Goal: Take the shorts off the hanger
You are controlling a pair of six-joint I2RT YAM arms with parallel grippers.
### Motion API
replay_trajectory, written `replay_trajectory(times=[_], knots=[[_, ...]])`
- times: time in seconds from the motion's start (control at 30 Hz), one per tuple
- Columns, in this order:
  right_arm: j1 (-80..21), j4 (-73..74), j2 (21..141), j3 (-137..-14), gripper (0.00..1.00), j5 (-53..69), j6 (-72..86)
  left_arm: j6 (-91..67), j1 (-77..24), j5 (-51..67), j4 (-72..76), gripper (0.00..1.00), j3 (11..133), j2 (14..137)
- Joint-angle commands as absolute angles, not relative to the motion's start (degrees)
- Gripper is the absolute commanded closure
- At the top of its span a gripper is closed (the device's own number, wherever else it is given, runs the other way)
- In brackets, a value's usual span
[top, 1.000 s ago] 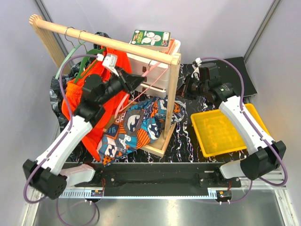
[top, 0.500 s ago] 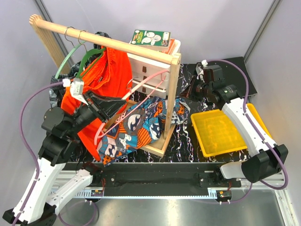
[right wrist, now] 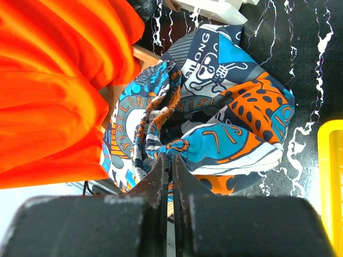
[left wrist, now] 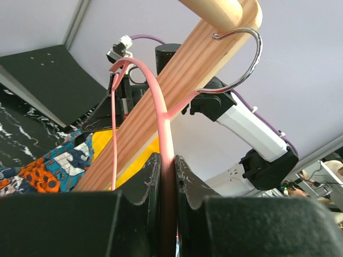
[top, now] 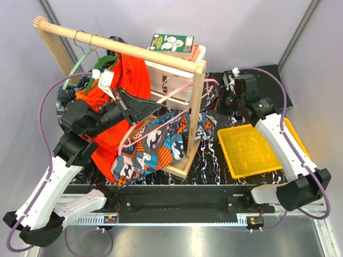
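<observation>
My left gripper needs to keep holding the pink hanger and move about 6 cm to the right and about 3 cm outward first, so that the hanger's metal hook reaches the rack's wooden bar. It's too early to let go, because the hook is short of the bar and if I opened now, the hanger would drop.
My left gripper [left wrist: 167, 160] is shut on one shoulder of a pink hanger [left wrist: 155, 91], beside the wooden rack post [top: 197, 101]; the top view shows it [top: 151, 107] out in front of the hanging orange shorts [top: 131, 80]. The blue, orange and white patterned shorts [top: 161, 142] lie bunched at the rack's foot, with the hanger's lower bar [top: 161, 126] running across them. My right gripper [right wrist: 167, 156] is shut on a fold of these shorts [right wrist: 225, 107], whose creases run to its tips. Dark patterned shorts [top: 65, 97] show at the far left.
The wooden rail [top: 123, 48] carries green hangers [top: 102, 64]. Behind the post stands a white drawer unit [top: 171, 75] with a box [top: 171, 43] on top. A yellow tray [top: 252, 150] lies to the right on the black marbled mat [top: 214, 160].
My left arm pulled the pink hanger back and down to the left, then brought it up right again toward the post. The right gripper shifted slightly right, staying shut.
</observation>
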State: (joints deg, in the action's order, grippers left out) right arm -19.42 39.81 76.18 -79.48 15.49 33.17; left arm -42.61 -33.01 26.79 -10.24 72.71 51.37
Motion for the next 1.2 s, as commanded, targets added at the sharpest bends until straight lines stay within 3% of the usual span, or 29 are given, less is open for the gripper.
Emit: replay_trajectory(times=[0.0, 1.17], knots=[[-19.0, 39.1, 73.5, -80.7, 1.00, 14.3, 32.1, -44.6, -34.0, 25.9, -1.1, 1.00, 75.8, 51.0], [-19.0, 40.6, 71.2, -81.8, 1.00, 14.9, 33.8, -46.5, -41.3, 19.5, 2.4, 1.00, 78.9, 61.5]])
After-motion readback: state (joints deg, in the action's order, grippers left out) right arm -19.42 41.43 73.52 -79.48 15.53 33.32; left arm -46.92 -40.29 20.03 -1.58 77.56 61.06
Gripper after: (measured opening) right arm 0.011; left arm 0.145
